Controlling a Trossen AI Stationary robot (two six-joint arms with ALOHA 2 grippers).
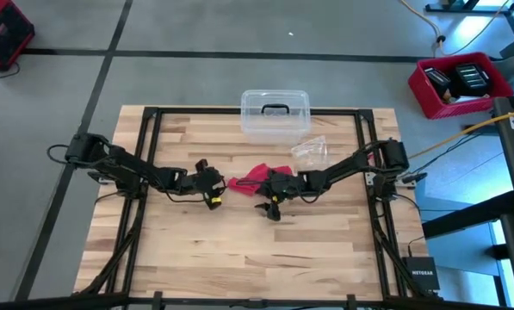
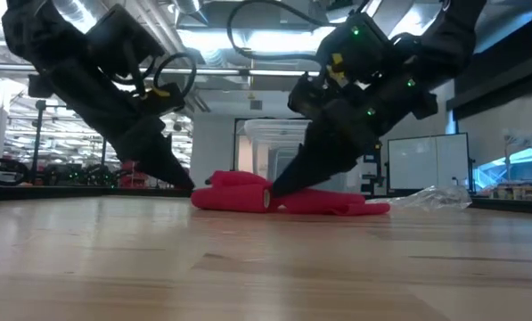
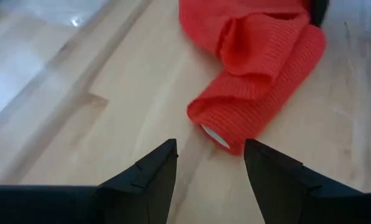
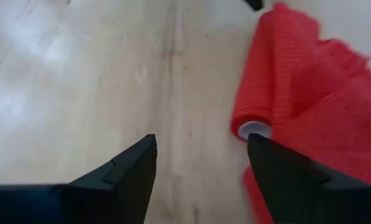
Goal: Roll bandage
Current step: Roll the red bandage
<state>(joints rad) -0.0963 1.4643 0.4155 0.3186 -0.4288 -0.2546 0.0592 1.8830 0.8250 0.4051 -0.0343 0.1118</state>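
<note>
I will next use my left gripper to grab the bandage by the rolled end around the white core, because the rest of the bandage is bunched up and loose.
The red bandage lies on the wooden table between my two grippers. Part of it is rolled on a white core, and the rest lies bunched and loose behind the roll. My left gripper is open and low at the roll's left end, which lies just ahead of its fingers. My right gripper is open and low at the bandage's right side. The roll's cored end lies just beyond one fingertip. My left gripper: one fingertip stands right beside the roll's cored end; I cannot tell whether it touches. My right gripper: one fingertip stands against the roll's cored end, slanting down from the right; I cannot tell whether it touches. The roll lies on the table.
A clear plastic box with a dark handle stands at the table's far edge. A crinkled clear wrapper lies to the right behind the bandage. The near half of the table is bare wood.
</note>
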